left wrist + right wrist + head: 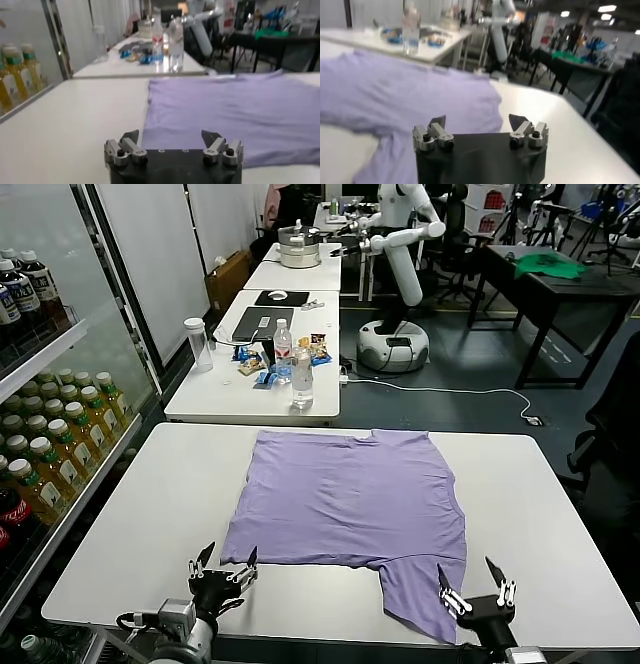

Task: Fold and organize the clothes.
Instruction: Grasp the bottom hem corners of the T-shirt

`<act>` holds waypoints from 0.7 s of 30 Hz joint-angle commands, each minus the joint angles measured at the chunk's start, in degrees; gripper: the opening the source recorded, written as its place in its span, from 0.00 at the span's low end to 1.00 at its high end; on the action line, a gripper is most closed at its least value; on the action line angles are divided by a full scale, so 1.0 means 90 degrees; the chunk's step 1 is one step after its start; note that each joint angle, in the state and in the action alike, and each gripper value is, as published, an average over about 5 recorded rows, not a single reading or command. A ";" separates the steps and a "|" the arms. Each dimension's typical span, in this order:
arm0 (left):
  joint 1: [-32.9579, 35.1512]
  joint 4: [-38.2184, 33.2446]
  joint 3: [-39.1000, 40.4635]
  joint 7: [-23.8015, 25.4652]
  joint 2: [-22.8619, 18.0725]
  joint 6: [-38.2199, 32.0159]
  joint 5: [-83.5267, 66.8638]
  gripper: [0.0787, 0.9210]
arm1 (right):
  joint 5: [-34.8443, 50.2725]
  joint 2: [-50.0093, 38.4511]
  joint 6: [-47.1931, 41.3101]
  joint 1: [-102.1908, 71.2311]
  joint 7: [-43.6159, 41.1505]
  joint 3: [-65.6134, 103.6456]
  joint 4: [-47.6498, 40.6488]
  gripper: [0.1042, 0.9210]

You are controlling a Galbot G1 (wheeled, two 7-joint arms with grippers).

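The right gripper should next pick up the lavender T-shirt by the sleeve (424, 599) that lies nearest to me, so that the shirt can be folded.
The lavender T-shirt (350, 499) lies spread flat on the white table (150, 514), plain face up, with one sleeve hanging toward the front right edge. It also shows in the left wrist view (235, 112) and the right wrist view (405, 95). My left gripper (222, 566) is open and empty at the front edge, just left of the shirt's near left corner; it also shows in the left wrist view (170, 138). My right gripper (472, 586) is open and empty at the front edge, just right of the hanging sleeve; it also shows in the right wrist view (479, 122).
A second table (210, 389) behind holds bottles (301, 376), a clear tumbler (199, 344), snacks and a laptop. A drinks shelf (50, 454) stands on the left. Another robot (400, 274) and a dark table with a green cloth (548, 266) stand further back.
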 commanded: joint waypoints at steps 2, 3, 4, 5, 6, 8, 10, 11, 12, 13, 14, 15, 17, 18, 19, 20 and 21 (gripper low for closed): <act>-0.0493 0.0581 0.0041 -0.0211 0.0222 0.0445 -0.0331 0.88 | -0.0039 0.0133 -0.0358 0.0060 -0.0033 -0.0172 -0.0458 0.88; -0.0513 0.0611 0.0062 -0.0214 0.0228 0.0454 -0.0338 0.88 | -0.0031 0.0151 -0.0363 0.0087 -0.0039 -0.0187 -0.0499 0.88; -0.0529 0.0640 0.0081 -0.0217 0.0230 0.0460 -0.0342 0.88 | -0.0021 0.0164 -0.0369 0.0110 -0.0045 -0.0200 -0.0528 0.88; -0.0542 0.0662 0.0097 -0.0219 0.0228 0.0464 -0.0345 0.88 | -0.0011 0.0173 -0.0374 0.0131 -0.0053 -0.0211 -0.0558 0.88; -0.0551 0.0682 0.0111 -0.0222 0.0223 0.0469 -0.0350 0.88 | -0.0001 0.0179 -0.0379 0.0148 -0.0059 -0.0220 -0.0583 0.88; -0.0556 0.0698 0.0129 -0.0232 0.0212 0.0481 -0.0363 0.88 | 0.0043 0.0183 -0.0394 0.0186 -0.0069 -0.0231 -0.0642 0.88; -0.0563 0.0722 0.0136 -0.0261 0.0204 0.0492 -0.0385 0.88 | 0.0108 0.0182 -0.0409 0.0216 -0.0084 -0.0234 -0.0692 0.88; -0.0572 0.0744 0.0136 -0.0278 0.0206 0.0497 -0.0397 0.88 | 0.0157 0.0181 -0.0415 0.0229 -0.0093 -0.0235 -0.0715 0.88; -0.0584 0.0769 0.0136 -0.0296 0.0209 0.0500 -0.0412 0.87 | 0.0204 0.0180 -0.0418 0.0235 -0.0103 -0.0236 -0.0730 0.87; -0.0597 0.0794 0.0135 -0.0312 0.0216 0.0499 -0.0434 0.85 | 0.0255 0.0180 -0.0419 0.0240 -0.0112 -0.0236 -0.0740 0.86; -0.0604 0.0809 0.0136 -0.0320 0.0224 0.0497 -0.0458 0.83 | 0.0304 0.0180 -0.0419 0.0243 -0.0118 -0.0235 -0.0750 0.84; -0.0606 0.0807 0.0138 -0.0323 0.0233 0.0492 -0.0494 0.80 | 0.0357 0.0181 -0.0420 0.0247 -0.0124 -0.0235 -0.0761 0.81; -0.0574 0.0750 0.0145 -0.0303 0.0249 0.0468 -0.0592 0.73 | 0.0438 0.0183 -0.0429 0.0253 -0.0137 -0.0232 -0.0777 0.74; -0.0543 0.0697 0.0151 -0.0281 0.0255 0.0446 -0.0638 0.70 | 0.0467 0.0184 -0.0437 0.0253 -0.0144 -0.0230 -0.0782 0.71; -0.0504 0.0639 0.0159 -0.0248 0.0258 0.0422 -0.0680 0.66 | 0.0497 0.0185 -0.0447 0.0253 -0.0152 -0.0229 -0.0784 0.67; -0.0458 0.0570 0.0169 -0.0210 0.0259 0.0385 -0.0707 0.63 | 0.0524 0.0185 -0.0459 0.0248 -0.0160 -0.0227 -0.0783 0.63; -0.0415 0.0498 0.0179 -0.0170 0.0259 0.0346 -0.0723 0.60 | 0.0549 0.0185 -0.0469 0.0243 -0.0167 -0.0223 -0.0779 0.60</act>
